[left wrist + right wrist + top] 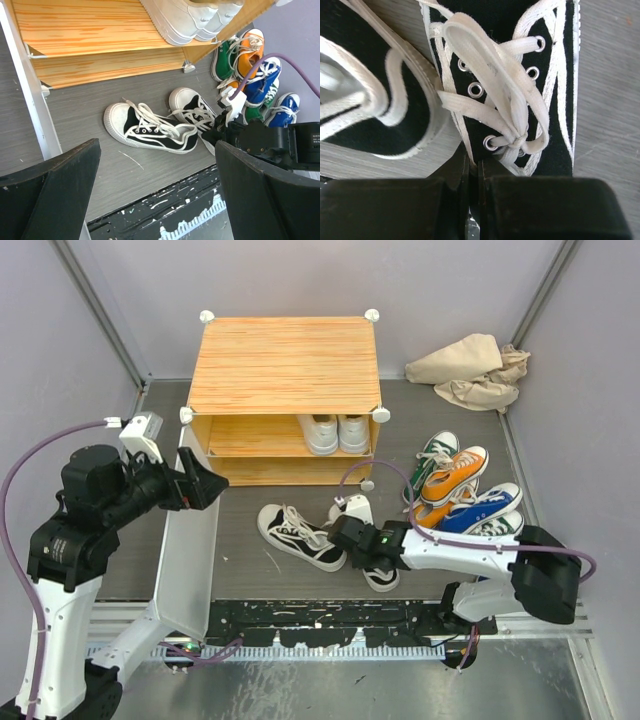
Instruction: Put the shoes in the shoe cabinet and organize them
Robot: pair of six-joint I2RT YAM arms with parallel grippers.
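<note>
My right gripper should keep holding the shoe and move it about 9 cm to the left first, until both shoes line up: the free shoe's heel lies crosswise against the held shoe's side, so opening now would leave both crooked.
The shoe cabinet (285, 365) stands at the back, its white door (190, 560) swung open toward me. A white pair (337, 432) sits on its upper shelf and shows in the left wrist view (190, 20). Two black-and-white shoes lie on the floor in front: one (298, 536) free, the other (380, 575) under my right gripper (345, 532). In the right wrist view that gripper (472, 170) is shut on the laced opening edge of this shoe (520, 90). My left gripper (205, 485) is wide open and empty (157, 200) beside the door's top.
Orange, green and blue shoes (460, 490) are heaped at the right, also in the left wrist view (255, 70). A beige cloth (470, 370) lies at the back right. A black paint-flecked rail (330, 625) runs along the front. Grey walls close in the sides.
</note>
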